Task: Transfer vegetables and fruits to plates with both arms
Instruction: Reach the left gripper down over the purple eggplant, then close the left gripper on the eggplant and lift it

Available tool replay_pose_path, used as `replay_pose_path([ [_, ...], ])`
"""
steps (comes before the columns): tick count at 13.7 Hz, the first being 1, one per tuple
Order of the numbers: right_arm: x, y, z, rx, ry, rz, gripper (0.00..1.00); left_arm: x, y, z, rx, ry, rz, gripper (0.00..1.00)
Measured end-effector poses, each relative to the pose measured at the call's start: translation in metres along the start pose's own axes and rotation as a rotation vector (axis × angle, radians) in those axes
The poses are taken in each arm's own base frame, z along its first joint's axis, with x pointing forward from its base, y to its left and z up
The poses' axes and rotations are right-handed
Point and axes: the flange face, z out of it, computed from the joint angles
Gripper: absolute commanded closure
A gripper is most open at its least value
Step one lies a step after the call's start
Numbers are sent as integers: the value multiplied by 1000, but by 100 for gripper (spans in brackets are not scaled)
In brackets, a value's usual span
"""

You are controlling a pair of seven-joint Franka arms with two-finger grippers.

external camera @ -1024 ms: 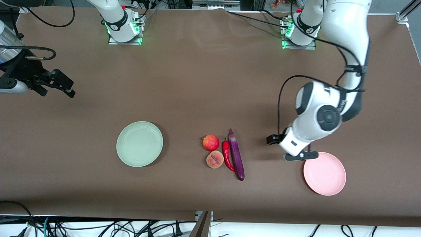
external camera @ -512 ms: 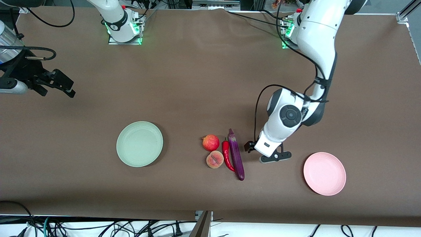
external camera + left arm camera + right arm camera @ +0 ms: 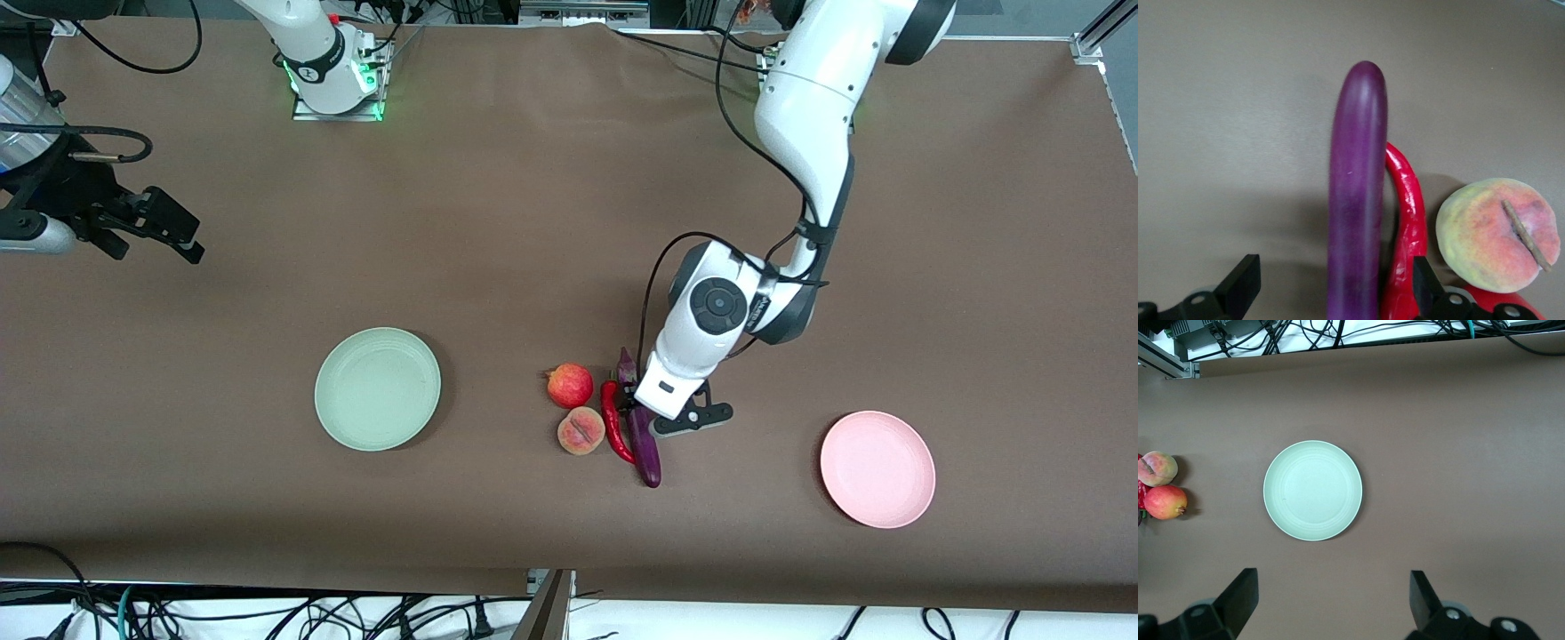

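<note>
My left gripper takes hold of the purple eggplant by its stem half (image 3: 629,382) next, to transfer it to the pink plate (image 3: 877,468).
The purple eggplant (image 3: 646,449) lies mid-table with the red chili (image 3: 613,418) touching its side. The pomegranate (image 3: 570,385) and the peach (image 3: 581,430) sit just beside the chili, toward the right arm's end. My left gripper (image 3: 642,411) is open, low over the eggplant's stem half. In the left wrist view its fingers (image 3: 1241,285) straddle the eggplant (image 3: 1355,193) and the chili (image 3: 1408,233), with the peach (image 3: 1498,233) just outside. My right gripper (image 3: 173,233) is open and waits high at its end of the table. The right wrist view shows the mint plate (image 3: 1313,490).
The mint green plate (image 3: 377,388) lies toward the right arm's end, the pink plate (image 3: 877,468) toward the left arm's end; both hold nothing. Brown table cover all round. Cables hang along the table's near edge.
My left arm has swung from beside the pink plate across to the produce and now sits over the eggplant. The right arm and all produce have not moved.
</note>
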Motion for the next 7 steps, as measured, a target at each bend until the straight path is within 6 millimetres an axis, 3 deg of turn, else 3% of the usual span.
replay_pose_path([
  [7, 0, -1, 0, 0, 0, -3, 0, 1, -3, 20, 19, 44, 42, 0],
])
